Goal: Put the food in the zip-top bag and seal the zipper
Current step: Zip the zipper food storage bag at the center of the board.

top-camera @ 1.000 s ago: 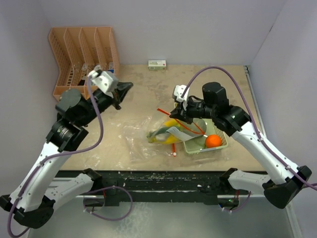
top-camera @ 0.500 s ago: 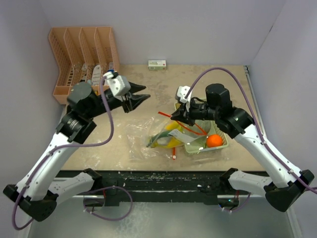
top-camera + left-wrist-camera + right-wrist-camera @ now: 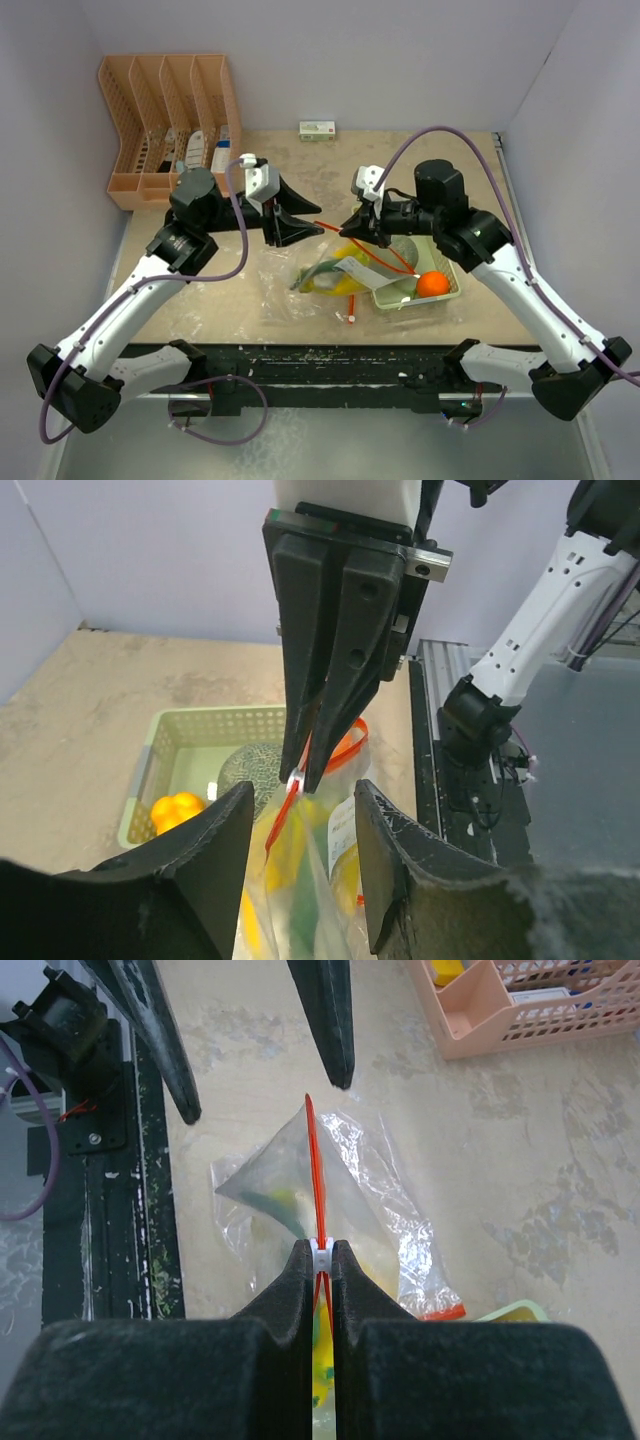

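Note:
The white slider's track needs to stay free to seal the bag. My left gripper will grip the red-orange zipper [image 3: 314,1170] by its loose end [image 3: 310,1108] next.
The clear zip-top bag [image 3: 300,285] lies on the table with the yellow banana bunch [image 3: 338,277] inside. My right gripper [image 3: 346,227] is shut on the white slider [image 3: 320,1256] of the red-orange zipper [image 3: 314,1170] and holds the mouth edge lifted. My left gripper [image 3: 315,218] is open, its fingers either side of the zipper's free end, with the bag [image 3: 310,870] between them, not touching. The grey-green melon [image 3: 255,765] and the small orange fruit [image 3: 431,284] sit in the basket. I cannot pick out the bell pepper.
The pale green basket [image 3: 447,297] stands right of the bag. A peach slotted organiser [image 3: 165,120] with packets is at the back left, and a small box [image 3: 318,130] is by the back wall. The table's front edge runs just below the bag.
My left arm has swung right and down, bringing its open gripper to the zipper's end. My right gripper has stayed shut on the slider and hardly moved.

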